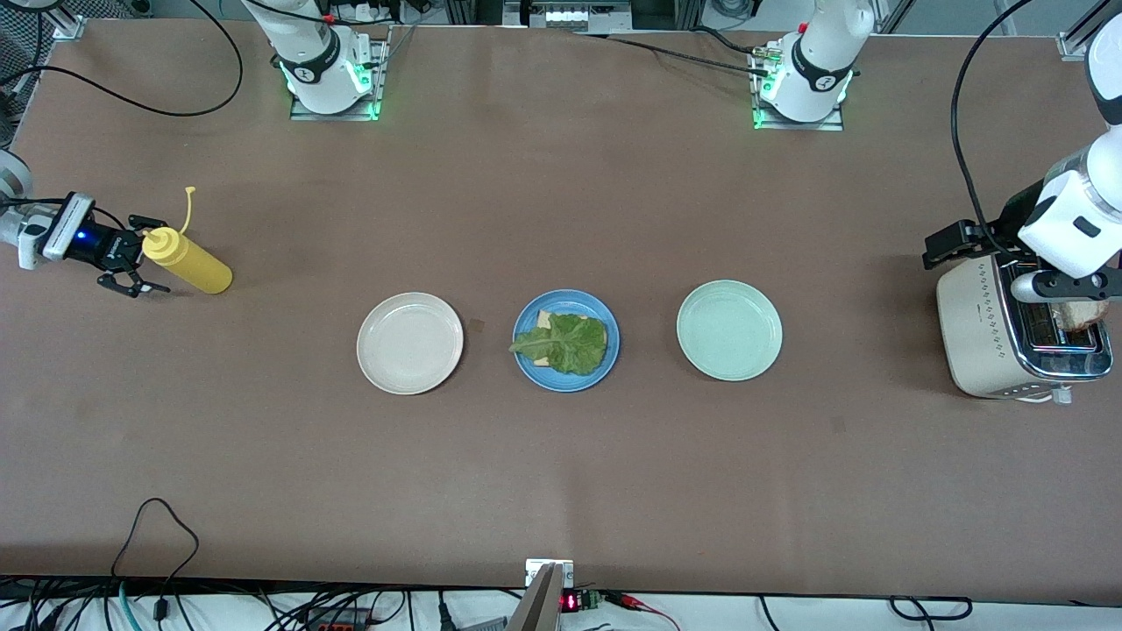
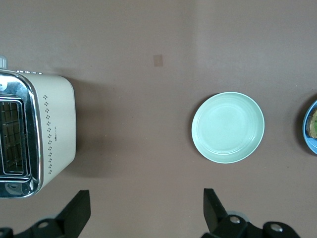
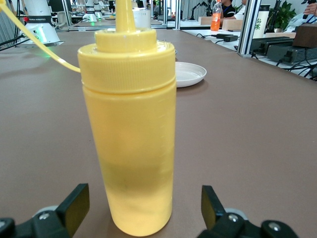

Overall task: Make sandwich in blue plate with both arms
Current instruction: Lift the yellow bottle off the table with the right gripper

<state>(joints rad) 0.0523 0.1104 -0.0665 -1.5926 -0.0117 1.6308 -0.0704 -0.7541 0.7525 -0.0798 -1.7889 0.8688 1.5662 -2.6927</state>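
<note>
Next, my right gripper grabs the yellow bottle by its body (image 1: 200,263) to squeeze sauce onto the sandwich in the blue plate (image 1: 570,384).
The blue plate (image 1: 570,384) lies mid-table between two other plates. On it a bread slice (image 1: 544,318) lies under a crinkly green lettuce leaf (image 1: 565,342). Another light-brown slice (image 1: 1082,314) stands in the toaster (image 1: 982,333). My left gripper (image 1: 947,248) hangs open and empty over the table beside the toaster (image 2: 54,129); its fingers (image 2: 79,210) frame bare tabletop, and the blue plate's edge (image 2: 305,130) shows. At the right arm's end, my right gripper (image 1: 131,263) is open, its fingers (image 3: 74,201) on either side of an upright yellow squeeze bottle (image 3: 131,139), not touching it.
A cream-white plate (image 1: 409,342) lies toward the right arm's end beside the blue plate, and a mint-green plate (image 1: 729,329) toward the left arm's end. The yellow bottle (image 1: 188,260) has a trailing cap strap. Cables run along the table's near edge.
</note>
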